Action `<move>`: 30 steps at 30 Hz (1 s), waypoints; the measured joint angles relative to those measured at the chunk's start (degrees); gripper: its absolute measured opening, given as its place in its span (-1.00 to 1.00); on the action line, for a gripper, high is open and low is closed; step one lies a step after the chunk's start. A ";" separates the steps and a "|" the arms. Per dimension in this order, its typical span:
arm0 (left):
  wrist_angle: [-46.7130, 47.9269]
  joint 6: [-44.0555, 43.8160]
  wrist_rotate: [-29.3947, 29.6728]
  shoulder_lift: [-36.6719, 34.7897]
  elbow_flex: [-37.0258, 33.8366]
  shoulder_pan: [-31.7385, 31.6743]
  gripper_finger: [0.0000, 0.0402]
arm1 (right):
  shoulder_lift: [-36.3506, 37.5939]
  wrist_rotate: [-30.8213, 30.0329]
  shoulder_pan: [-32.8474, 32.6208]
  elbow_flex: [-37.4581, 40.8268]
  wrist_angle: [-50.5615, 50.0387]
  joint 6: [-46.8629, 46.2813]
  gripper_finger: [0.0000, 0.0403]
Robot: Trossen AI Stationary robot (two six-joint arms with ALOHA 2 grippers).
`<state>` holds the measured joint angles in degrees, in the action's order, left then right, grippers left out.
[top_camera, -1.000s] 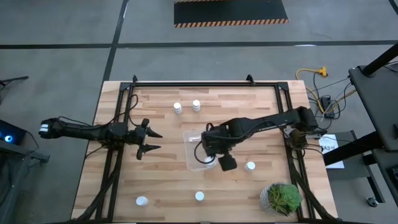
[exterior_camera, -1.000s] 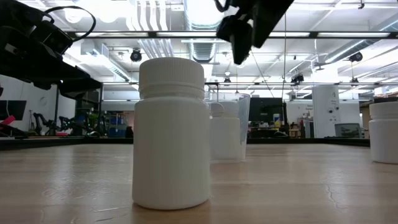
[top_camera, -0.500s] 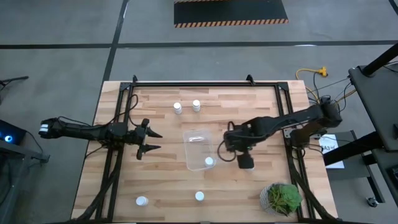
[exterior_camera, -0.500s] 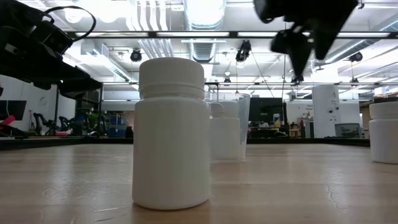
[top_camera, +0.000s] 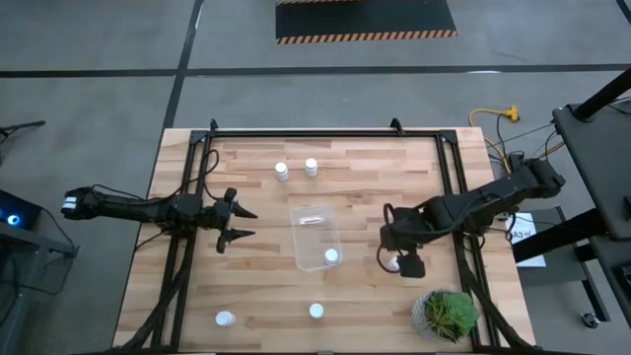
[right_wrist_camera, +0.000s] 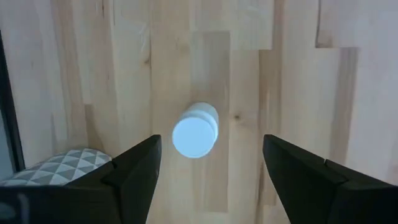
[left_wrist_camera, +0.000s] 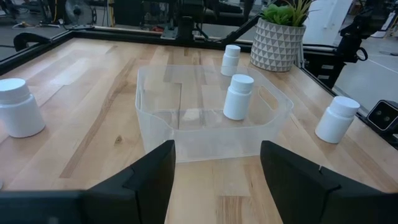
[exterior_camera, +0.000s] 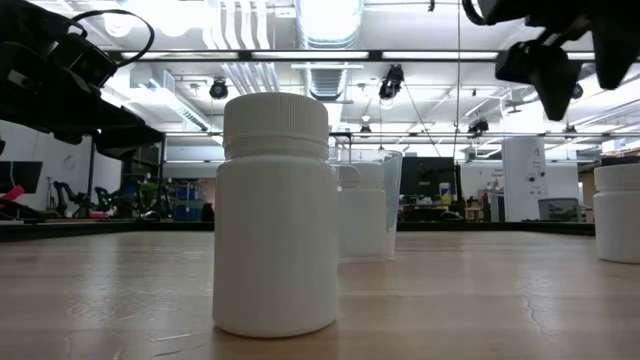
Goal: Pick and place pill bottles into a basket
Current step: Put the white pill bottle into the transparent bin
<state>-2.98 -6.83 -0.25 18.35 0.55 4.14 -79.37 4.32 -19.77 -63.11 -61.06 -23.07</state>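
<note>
The right gripper grabs the white pill bottle by its cap (top_camera: 393,263) next, to set it base first into the clear basket (top_camera: 315,237).
The clear basket (top_camera: 315,237) stands mid-table with one white pill bottle (top_camera: 331,256) upright in it; both also show in the left wrist view, the basket (left_wrist_camera: 211,124) and the bottle (left_wrist_camera: 238,96). My right gripper (top_camera: 396,254) is open and empty, high above another upright bottle (right_wrist_camera: 196,130) right of the basket. In the right wrist view its fingers (right_wrist_camera: 211,142) stand either side of the bottle's cap, well clear. Two bottles (top_camera: 282,171) (top_camera: 312,167) stand at the far side, two (top_camera: 225,319) (top_camera: 315,311) near the front edge. My left gripper (top_camera: 237,223) waits open, left of the basket.
A green potted plant (top_camera: 446,314) stands at the near right corner, close to my right gripper; its patterned pot shows in the right wrist view (right_wrist_camera: 56,165). A black metal frame (top_camera: 325,133) runs round the table. Bare wood lies between the basket and the front bottles.
My right gripper has gone from over the basket toward the table's right edge and now stands above the bottle right of the basket. The bottle in the basket, which the gripper covered in the high view, now shows. My left arm has kept still.
</note>
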 joint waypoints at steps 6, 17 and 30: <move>-0.02 0.02 0.00 0.00 -0.02 0.02 0.09 | -0.23 0.00 -2.34 2.65 3.02 -2.70 0.32; 0.00 0.00 0.01 0.00 0.00 0.02 0.09 | -0.30 -0.19 -5.05 6.17 7.82 -5.07 0.35; -0.02 0.02 0.02 -0.02 0.00 0.00 0.09 | -1.81 -3.04 -5.24 8.88 10.55 -2.39 0.30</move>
<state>-3.01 -6.81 -0.23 18.33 0.56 4.14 -81.19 1.28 -25.02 -54.23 -50.51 -25.46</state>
